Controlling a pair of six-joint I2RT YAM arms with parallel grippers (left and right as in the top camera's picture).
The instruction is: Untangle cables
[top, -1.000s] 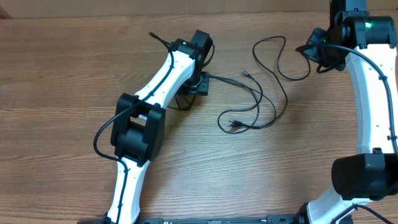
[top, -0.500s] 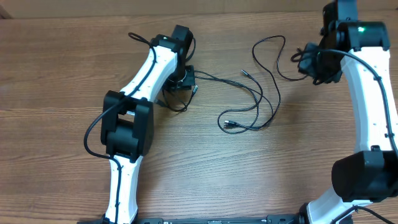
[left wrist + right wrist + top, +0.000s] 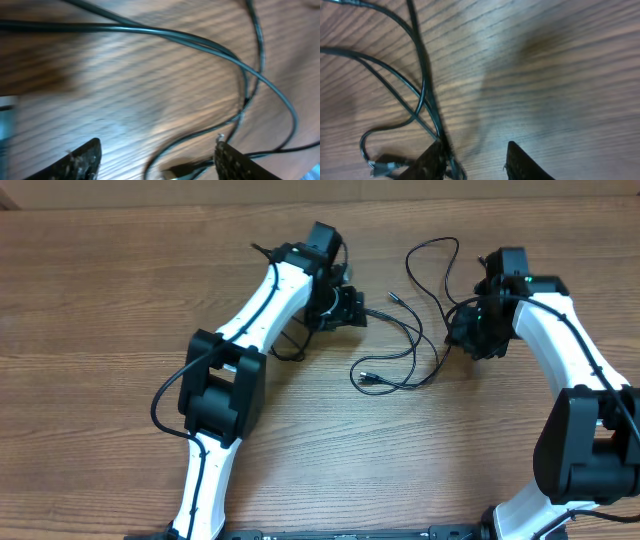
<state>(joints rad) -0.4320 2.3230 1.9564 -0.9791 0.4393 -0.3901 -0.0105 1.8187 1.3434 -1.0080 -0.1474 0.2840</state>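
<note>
The right gripper grabs the black cable by its part along the tangle's outer side (image 3: 446, 351) (image 3: 449, 154) next, to untangle it from the others.
Several thin black cables (image 3: 414, 384) lie tangled in loops on the wood table between my two arms, with one plug (image 3: 370, 378) near the front and another (image 3: 393, 296) further back. My left gripper (image 3: 348, 310) is at the tangle's left edge. In the left wrist view it (image 3: 159, 162) stands open, with a cable loop (image 3: 200, 42) ahead and a plug end (image 3: 175, 173) low between the fingers. My right gripper (image 3: 465, 335) is at the tangle's right side. It (image 3: 477, 162) is open, and a cable (image 3: 422, 75) runs down along its left finger (image 3: 432, 160).
The wood table (image 3: 100, 300) stretches to the left and toward the front. A thicker black wire (image 3: 165, 395) loops off the left arm's elbow. A beige wall edge (image 3: 150, 192) runs along the back.
The left gripper swung right toward the cables and its jaws widened. The right arm came forward and left, down to the tangle's right side, with its jaws parted.
</note>
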